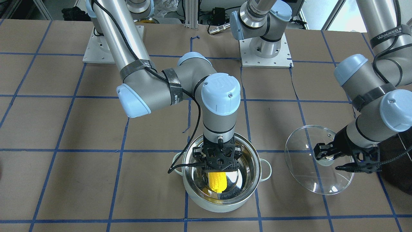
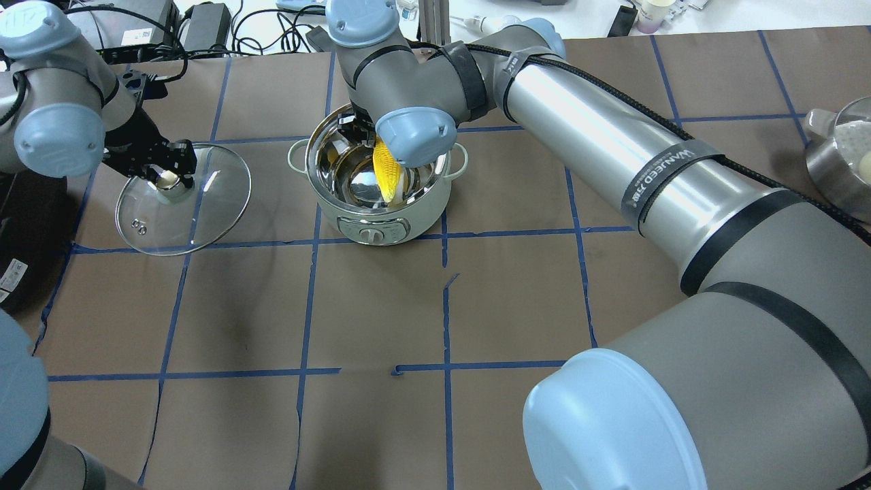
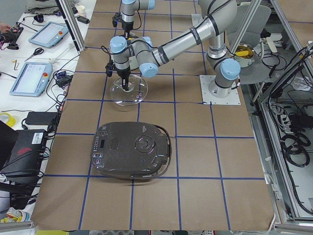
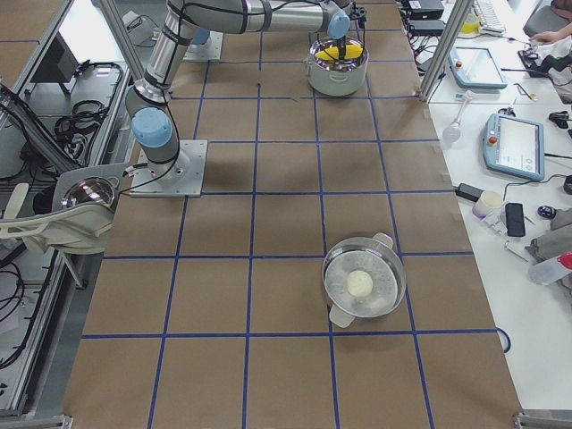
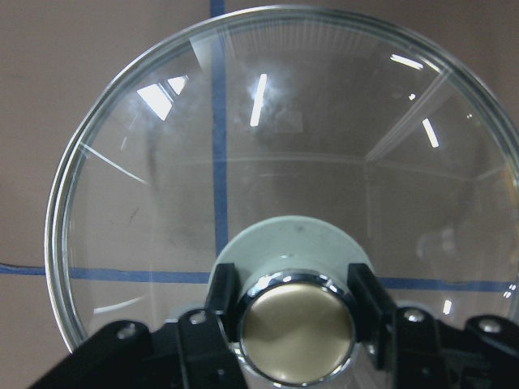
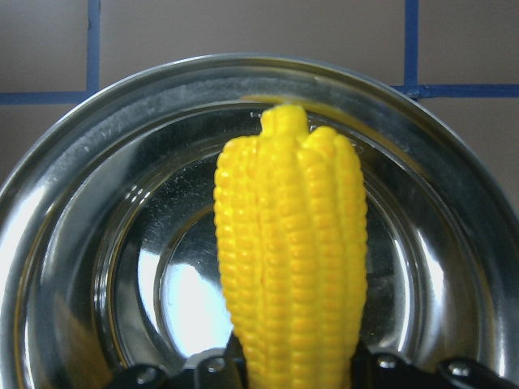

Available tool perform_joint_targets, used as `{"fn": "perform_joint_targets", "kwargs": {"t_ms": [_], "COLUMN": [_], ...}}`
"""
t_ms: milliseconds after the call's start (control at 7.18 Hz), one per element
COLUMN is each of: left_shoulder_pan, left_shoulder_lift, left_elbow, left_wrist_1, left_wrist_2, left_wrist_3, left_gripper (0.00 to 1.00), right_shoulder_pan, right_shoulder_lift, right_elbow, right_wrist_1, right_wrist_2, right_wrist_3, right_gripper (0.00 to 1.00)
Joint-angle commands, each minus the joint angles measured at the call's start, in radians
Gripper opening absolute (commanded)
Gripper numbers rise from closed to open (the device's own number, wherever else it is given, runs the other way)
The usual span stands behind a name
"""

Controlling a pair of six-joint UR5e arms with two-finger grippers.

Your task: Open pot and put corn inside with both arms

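The glass lid has its lower rim above the blue tape line. My left gripper lays the lid flat on the tabletop, before it opens.
The pale-green pot stands open on the table, its steel inside bare. My right gripper is shut on the yellow corn and holds it by the thin end, thick end slanting down inside the pot's mouth. The right wrist view shows the corn over the pot's steel inside. My left gripper is shut on the brass knob of the glass lid. It holds the lid tilted, to the pot's side. From overhead, the lid lies left of the pot.
A large black appliance sits on the robot's left, beyond the lid. A steel pot with a white ball inside stands far on the robot's right. Blue tape lines grid the brown table.
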Motion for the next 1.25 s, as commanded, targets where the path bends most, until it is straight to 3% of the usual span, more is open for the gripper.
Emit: {"fn": "perform_joint_targets", "kwargs": {"t_ms": [0,418,696,835,1114], "left_shoulder_pan": [0.021,0.035,0.035,0.033,0.032], "left_shoulder_lift": [0.01,0.009,0.0,-0.003,0.007], "left_elbow": [-0.139,-0.21,-0.21,-0.204,-0.183], "left_wrist_1": [0.166,0.239,0.239,0.239,0.225], "left_wrist_2": [0.001,-0.007,-0.007,-0.005,-0.001], "left_wrist_3": [0.017,0.011,0.012,0.02,0.027], "left_gripper": [0.0,0.0,0.0,0.99,1.0], "right_shoulder_pan": [-0.001,-0.015,-0.083,-0.144,-0.261], "right_shoulder_lift": [-0.003,-0.055,-0.142,-0.2,-0.337], "right_elbow": [0.002,0.014,0.025,0.037,0.095], "right_wrist_1": [-0.011,0.005,0.149,0.258,0.451], "right_wrist_2": [0.003,-0.001,0.0,0.003,0.018], "right_wrist_3": [0.0,-0.002,-0.004,-0.013,-0.182], "right_gripper": [1.0,1.0,1.0,1.0,1.0]}}
